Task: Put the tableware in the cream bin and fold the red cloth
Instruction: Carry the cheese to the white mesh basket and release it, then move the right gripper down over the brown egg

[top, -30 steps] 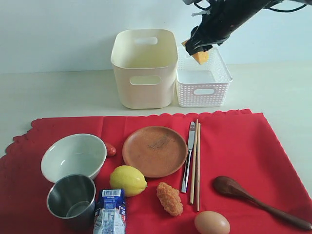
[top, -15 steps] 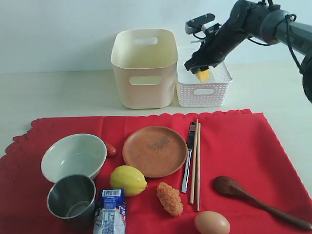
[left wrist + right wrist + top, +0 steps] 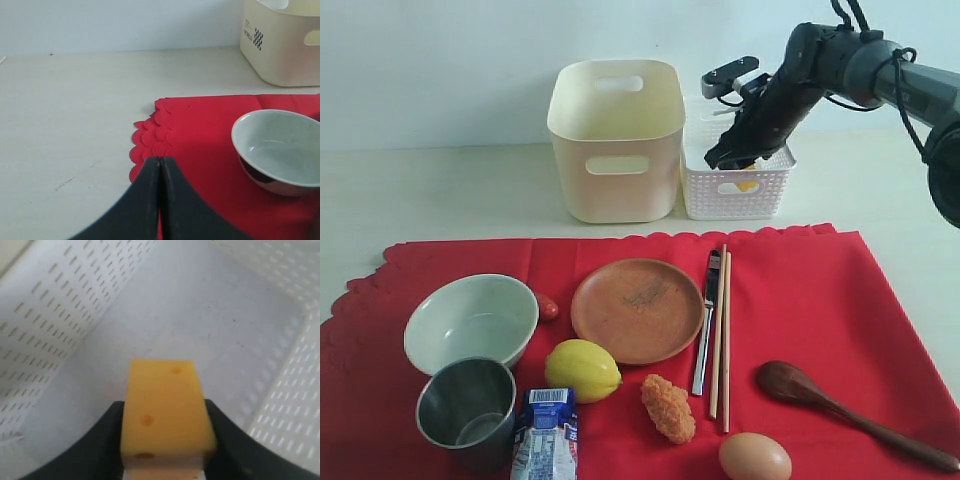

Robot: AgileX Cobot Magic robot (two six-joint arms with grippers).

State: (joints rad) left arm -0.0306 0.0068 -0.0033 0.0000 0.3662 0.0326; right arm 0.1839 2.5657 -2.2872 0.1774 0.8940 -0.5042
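The yellow cheese block is down inside the white lattice basket's rim and would stay in the basket, so my right gripper needs to let go.
The red cloth lies flat on the table. On it are the pale bowl, steel cup, brown plate, knife, chopsticks and dark spoon. Behind the cloth stands the cream bin. My right gripper is down inside the white lattice basket, shut on a yellow cheese block. My left gripper is shut and holds nothing. It is held back in front of the cloth's scalloped corner and does not show in the exterior view.
Food lies among the tableware: a lemon, a milk carton, an egg, a fried piece and a small red item beside the bowl. The basket touches the cream bin's right side.
My right arm has come down with the cheese, from above the basket's rim to inside the basket. Everything on the cloth has stayed put.
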